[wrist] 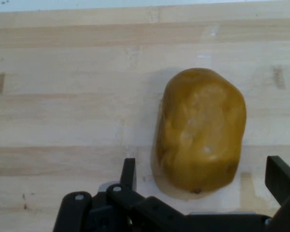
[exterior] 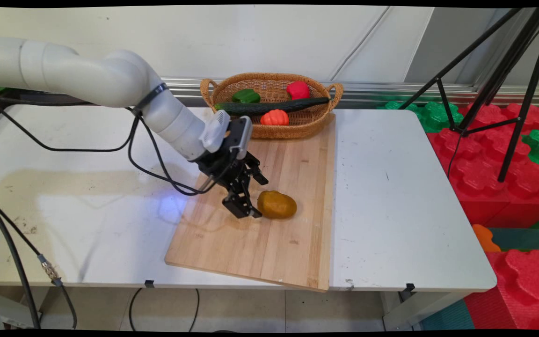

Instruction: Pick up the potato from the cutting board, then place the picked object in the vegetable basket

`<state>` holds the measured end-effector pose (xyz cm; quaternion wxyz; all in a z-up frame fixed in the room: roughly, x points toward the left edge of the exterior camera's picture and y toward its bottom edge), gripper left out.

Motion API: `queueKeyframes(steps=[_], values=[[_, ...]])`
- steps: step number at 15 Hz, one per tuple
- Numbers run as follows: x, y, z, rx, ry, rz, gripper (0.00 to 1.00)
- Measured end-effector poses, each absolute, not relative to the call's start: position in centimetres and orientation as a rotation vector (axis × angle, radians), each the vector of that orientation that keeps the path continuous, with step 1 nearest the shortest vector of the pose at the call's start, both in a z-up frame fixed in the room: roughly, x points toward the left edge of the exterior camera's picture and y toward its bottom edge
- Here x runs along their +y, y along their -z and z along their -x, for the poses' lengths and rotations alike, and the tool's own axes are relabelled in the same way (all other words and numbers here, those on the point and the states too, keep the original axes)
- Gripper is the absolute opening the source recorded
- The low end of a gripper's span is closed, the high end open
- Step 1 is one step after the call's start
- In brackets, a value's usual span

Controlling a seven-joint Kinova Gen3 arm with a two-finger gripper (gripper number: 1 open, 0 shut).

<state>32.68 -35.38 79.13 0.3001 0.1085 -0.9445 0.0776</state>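
Observation:
My gripper is going to grab the potato around its rounded body (exterior: 276,204) next, so that it can lift the potato off the cutting board (exterior: 269,234).
A brown potato (exterior: 277,204) lies on the wooden cutting board (exterior: 269,234) near its middle. My gripper (exterior: 246,210) hangs low over the board just left of the potato, open and holding nothing. Seen from the hand, the potato (wrist: 200,130) fills the middle and lies just ahead of the gap between the two black fingertips (wrist: 129,171), which stand apart on either side of its near end. The board (wrist: 63,96) runs under everything there.
A wicker basket (exterior: 330,91) stands at the board's far end with a green pepper (exterior: 245,96), a red pepper (exterior: 298,90), a cucumber (exterior: 269,107) and a small orange pumpkin (exterior: 274,117). Black cables (exterior: 157,159) hang from the arm. Tripod legs (exterior: 508,89) stand at right.

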Motion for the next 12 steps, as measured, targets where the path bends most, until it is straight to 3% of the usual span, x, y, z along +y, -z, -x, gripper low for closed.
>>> queueKeyframes(steps=[9,10,12], values=[[-36.4,-77.5,-31.0,-2.492,-0.204,-0.314,1.00],[-36.5,-77.4,-30.9,-2.489,-0.205,-0.315,0.00],[-36.6,-77.3,-30.8,-2.485,-0.205,-0.315,0.00]])
